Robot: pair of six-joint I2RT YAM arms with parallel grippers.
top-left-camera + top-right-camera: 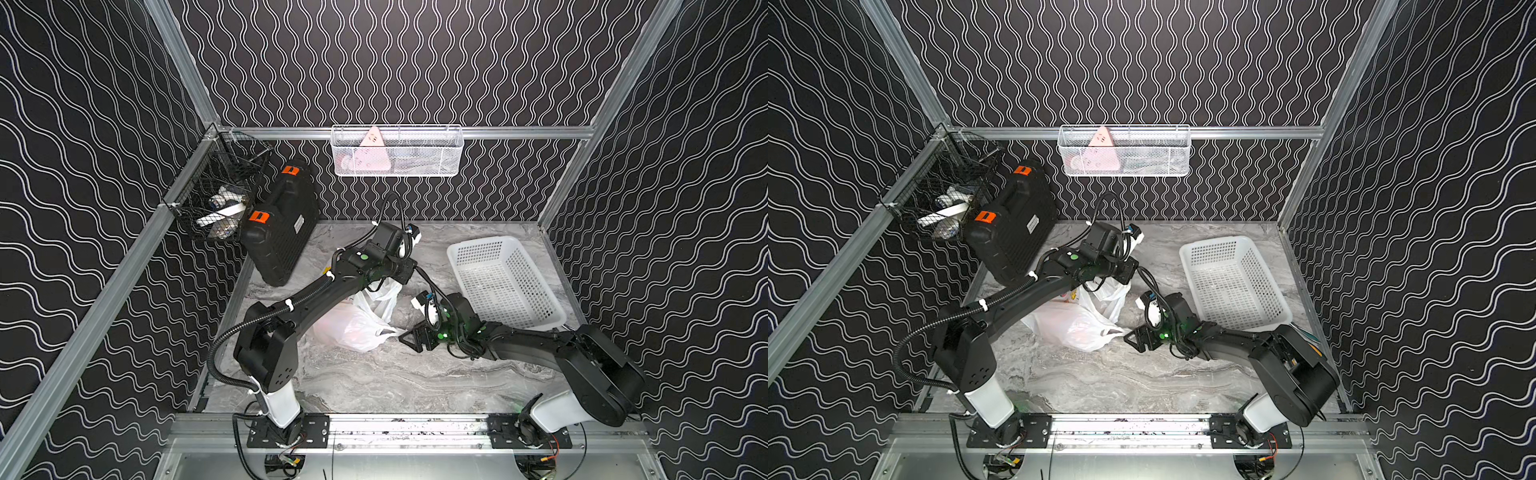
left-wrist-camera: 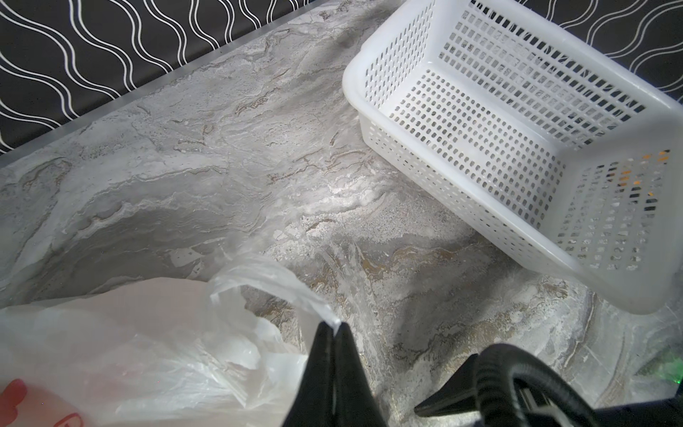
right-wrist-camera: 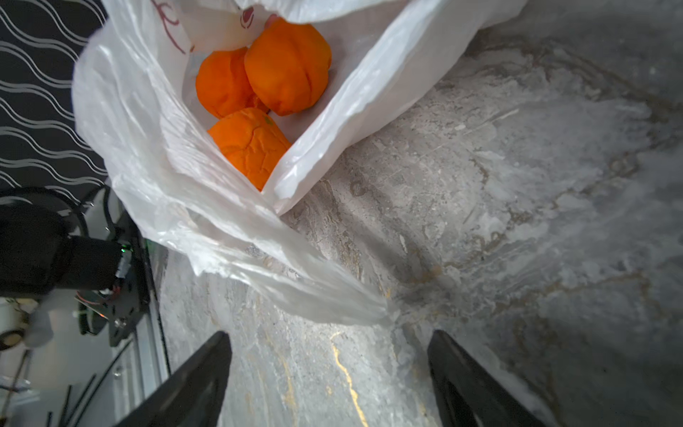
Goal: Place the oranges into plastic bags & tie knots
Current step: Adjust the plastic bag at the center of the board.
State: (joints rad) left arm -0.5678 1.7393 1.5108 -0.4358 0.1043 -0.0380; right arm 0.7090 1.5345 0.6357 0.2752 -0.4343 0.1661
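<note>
The right gripper grabs the end of the bag's free handle, opposite the held one, next, so that both grippers can set the bag upright at the center of the table.
The white plastic bag [image 1: 357, 328] [image 1: 1075, 326] lies mid-table, its mouth gaping. The right wrist view looks into the bag [image 3: 148, 155], where three oranges [image 3: 288, 66] [image 3: 221, 85] [image 3: 247, 144] rest together. My left gripper [image 2: 334, 327] is shut on a thin handle strip [image 2: 273, 284] of the bag, lifting it on the far side. On the bag's right, my right gripper [image 3: 330, 334] [image 1: 409, 338] is open and low over the marble, nothing between its fingers. The other handle strip [image 3: 325, 295] lies just ahead of it. No knots are in view.
A white perforated basket [image 1: 503, 282] [image 2: 517, 148] stands at the right with nothing in it, close behind the right arm. A black case [image 1: 282, 232] leans at the back left. A black wire basket [image 1: 216, 195] and a white mesh basket [image 1: 397, 151] hang on the walls.
</note>
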